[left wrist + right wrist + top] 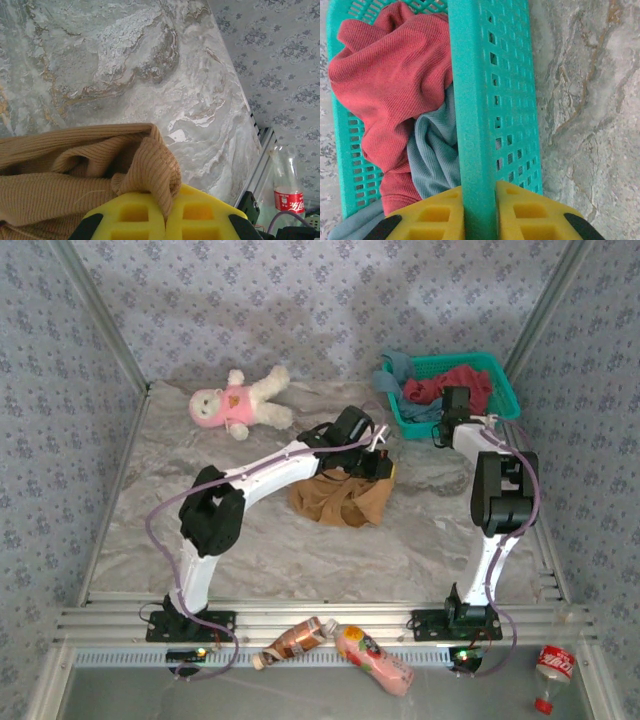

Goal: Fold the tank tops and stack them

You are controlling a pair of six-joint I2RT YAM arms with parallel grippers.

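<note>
The fold is over flat, empty table and would settle on the tabletop outside the basket [505, 380], so it is time for my left gripper to open now.
The tan-brown tank top [340, 498] lies crumpled in the middle of the table. My left gripper [378, 455] is at its far right edge, shut on a fold of the ribbed tan cloth [75, 165]; the yellow jaws [167, 215] pinch it tight. The dark red tank top [390, 85] and the dusty blue one [435, 155] lie bunched inside the teal basket [472, 100] at the back right. My right gripper [480, 215] is shut on the basket's near rim, one jaw inside and one outside. From above, the red top [450, 385] and blue top [395, 375] show in the basket [505, 380].
A white plush doll in pink [238, 400] lies at the back left. Two bottles [295, 640] [375, 660] lie on the front rail between the arm bases, and a third bottle [553, 665] lies at the front right. Patterned walls enclose the table.
</note>
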